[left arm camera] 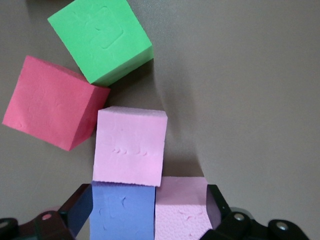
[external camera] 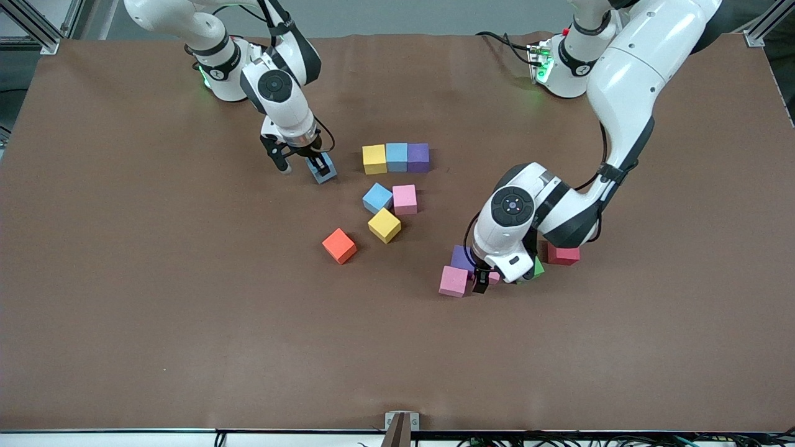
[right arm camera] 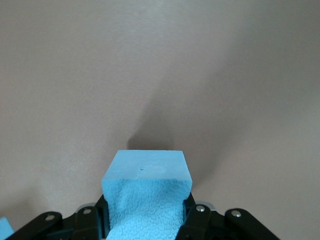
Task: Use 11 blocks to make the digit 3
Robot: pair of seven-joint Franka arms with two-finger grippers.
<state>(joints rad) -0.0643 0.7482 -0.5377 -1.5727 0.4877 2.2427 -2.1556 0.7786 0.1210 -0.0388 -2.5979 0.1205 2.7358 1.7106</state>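
I should first lower my left gripper about 4 cm and move it about 3 cm toward the middle pink block (left arm camera: 129, 145) and then close on that block, because my fingers stop short, beside the purple block (left arm camera: 122, 211).
A row of yellow (external camera: 374, 159), light blue (external camera: 397, 156) and purple (external camera: 418, 157) blocks lies mid-table. Nearer the front camera lie loose light blue (external camera: 377, 197), pink (external camera: 405, 199), yellow (external camera: 384, 225) and orange (external camera: 340, 245) blocks. My right gripper (external camera: 320, 165) is shut on a light blue block (right arm camera: 147, 192), low over the table beside the row, toward the right arm's end. My left gripper (external camera: 481, 280) is open, low over a cluster. Its fingers straddle a purple block (left arm camera: 122, 210) and a pink block (left arm camera: 182, 207), side by side. Another pink block (left arm camera: 131, 146) touches them. A red block (left arm camera: 52, 102) lies close by.
A green cube (left arm camera: 100, 40) lies next to the red block (external camera: 563, 253) in the cluster, partly under the left arm in the front view (external camera: 537, 268). The brown table (external camera: 155, 310) stretches wide around the blocks.
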